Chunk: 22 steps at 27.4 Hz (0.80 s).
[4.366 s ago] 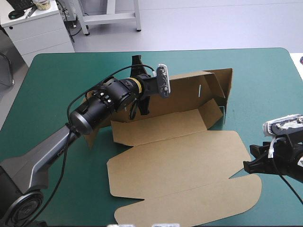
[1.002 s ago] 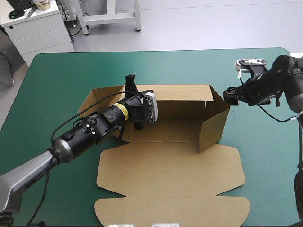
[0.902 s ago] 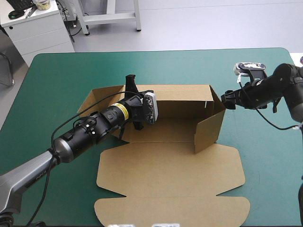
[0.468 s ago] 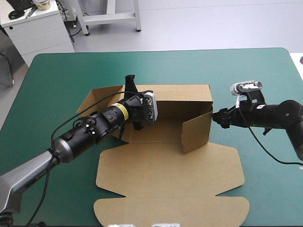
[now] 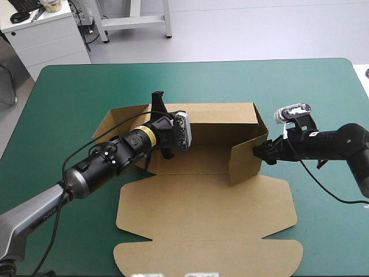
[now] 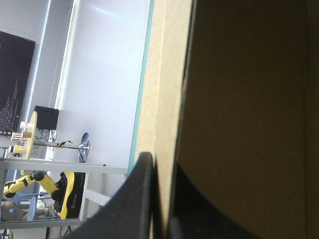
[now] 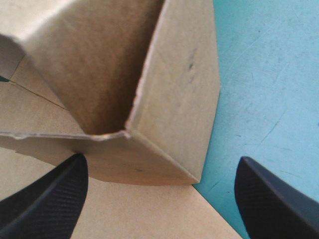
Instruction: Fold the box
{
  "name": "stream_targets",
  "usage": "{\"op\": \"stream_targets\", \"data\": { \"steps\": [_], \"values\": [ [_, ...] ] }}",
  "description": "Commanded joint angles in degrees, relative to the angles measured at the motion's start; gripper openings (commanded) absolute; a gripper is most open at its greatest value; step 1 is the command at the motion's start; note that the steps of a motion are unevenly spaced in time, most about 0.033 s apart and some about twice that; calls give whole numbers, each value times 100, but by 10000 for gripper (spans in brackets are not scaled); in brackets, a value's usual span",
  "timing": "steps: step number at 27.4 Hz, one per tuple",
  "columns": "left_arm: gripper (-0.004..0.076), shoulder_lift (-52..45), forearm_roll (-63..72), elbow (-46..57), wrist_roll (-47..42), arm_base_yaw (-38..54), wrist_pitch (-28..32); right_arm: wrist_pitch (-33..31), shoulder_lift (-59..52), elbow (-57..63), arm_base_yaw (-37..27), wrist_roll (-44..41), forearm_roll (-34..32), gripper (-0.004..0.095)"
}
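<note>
The box's raised side flap (image 5: 245, 160) is the part my right gripper should grab next, by the flap's upper edge. Then it can fold the brown box into shape.
The brown box (image 5: 207, 202) lies mid-table with its long back wall upright and its wide lid panels flat toward the near edge. My left gripper (image 5: 157, 103) is shut on the top edge of that back wall near its left end. In the left wrist view the board (image 6: 239, 99) runs up between the black fingers (image 6: 142, 199) of the left gripper (image 6: 162, 159). My right gripper (image 5: 259, 151) is open, low at the box's right end against the raised side flap (image 5: 245, 160). The flap's corner (image 7: 174, 99) stands just ahead of the right gripper (image 7: 160, 164), between its spread fingers.
Bare teal-green cover (image 5: 323, 219) surrounds the box on the right and at the far side. A white cabinet (image 5: 46, 34) stands beyond the table's far left corner. The left end flap (image 5: 112, 124) of the box leans outward.
My right gripper came from the table's right side to the box's right end, then down toward the near side. The right side flap swung inward. The left gripper kept its hold on the back wall.
</note>
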<state>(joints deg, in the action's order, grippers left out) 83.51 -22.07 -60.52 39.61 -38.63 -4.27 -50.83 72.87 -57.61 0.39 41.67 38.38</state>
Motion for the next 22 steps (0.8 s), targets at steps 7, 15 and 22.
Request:
{"op": "stream_targets", "data": {
  "steps": [7,15,22],
  "values": [
    [-10,-87,143,-42,-191,-163,-837,1259,88,-135,960,172,198,737],
    [-10,-87,150,-42,-224,-436,-984,1848,171,-135,1211,214,-126,654],
    [-10,-87,194,-42,-341,-425,-1444,1841,180,-135,1211,214,-542,31]
  ]
}}
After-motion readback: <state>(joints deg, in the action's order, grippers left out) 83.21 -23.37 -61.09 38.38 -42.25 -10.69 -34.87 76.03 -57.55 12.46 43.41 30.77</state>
